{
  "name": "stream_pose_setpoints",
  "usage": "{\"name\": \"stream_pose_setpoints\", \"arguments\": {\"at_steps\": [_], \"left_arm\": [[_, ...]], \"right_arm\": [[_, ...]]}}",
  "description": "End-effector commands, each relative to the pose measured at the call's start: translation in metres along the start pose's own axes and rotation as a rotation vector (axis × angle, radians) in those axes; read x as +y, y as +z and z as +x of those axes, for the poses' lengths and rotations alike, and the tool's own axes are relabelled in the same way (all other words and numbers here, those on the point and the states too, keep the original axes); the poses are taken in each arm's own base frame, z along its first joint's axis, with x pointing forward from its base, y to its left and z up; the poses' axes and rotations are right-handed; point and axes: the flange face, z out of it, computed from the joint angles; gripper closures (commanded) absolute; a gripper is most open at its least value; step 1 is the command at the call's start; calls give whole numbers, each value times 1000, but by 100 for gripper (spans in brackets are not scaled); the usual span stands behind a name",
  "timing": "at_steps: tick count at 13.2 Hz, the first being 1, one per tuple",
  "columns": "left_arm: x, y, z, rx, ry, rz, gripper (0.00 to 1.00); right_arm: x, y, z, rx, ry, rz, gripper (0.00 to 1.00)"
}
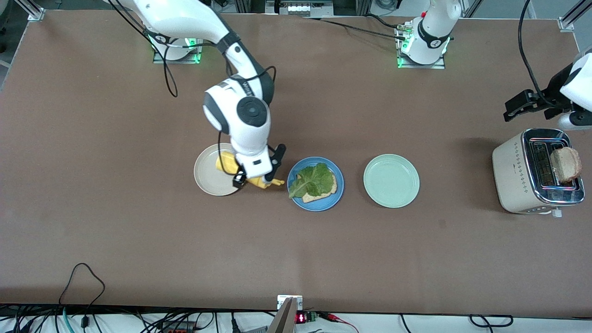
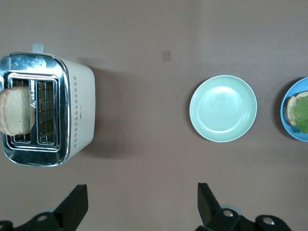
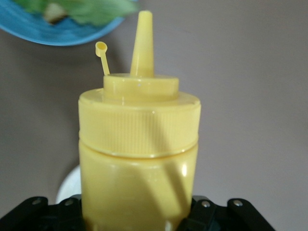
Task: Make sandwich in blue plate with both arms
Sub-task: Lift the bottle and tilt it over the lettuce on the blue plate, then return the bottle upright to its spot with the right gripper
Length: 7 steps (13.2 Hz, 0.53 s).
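The toaster slot surrounds the lower part of the toast slice, so my left gripper needs to grab the slice by its protruding top end (image 1: 572, 163) (image 2: 11, 110) next.
The blue plate (image 1: 336, 194) holds one toast slice (image 1: 319, 197) with a green lettuce leaf (image 1: 313, 180) on top. My right gripper (image 1: 258, 169) is shut on a yellow squeeze bottle (image 1: 225, 163), held tilted over the table between the cream-white plate (image 1: 207, 174) and the blue plate, nozzle toward the blue plate. In the right wrist view the bottle (image 3: 139, 144) fills the frame, with the blue plate (image 3: 57, 30) and lettuce (image 3: 82, 7) at the edge. A second toast slice (image 1: 566, 164) stands in the toaster (image 1: 513, 171). My left gripper (image 1: 520, 105) is open and empty, up beside the toaster; it also shows in the left wrist view (image 2: 139, 207).
An empty pale green plate (image 1: 391, 180) lies between the blue plate and the toaster. The left wrist view shows the toaster (image 2: 77, 110), its toast (image 2: 17, 117), the green plate (image 2: 223, 108) and the blue plate's edge (image 2: 285, 96). Cables run along the table's near edge.
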Motion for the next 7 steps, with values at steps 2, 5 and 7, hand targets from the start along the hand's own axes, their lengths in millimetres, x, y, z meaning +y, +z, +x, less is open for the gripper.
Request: {"name": "stream_pose_setpoints", "arguments": {"at_steps": [2,5,7], "left_arm": [[-45,11,24,-17,25,-16,0],[-126,62,48,-36,80,-30,0],[-183,99,56,-38,145,-46,0]], "right_arm": [[80,-70,-103,82,31,99,100],[148,-80,-211,208,48,204,100],[184,-68,-286,356,-10,273,100]]}}
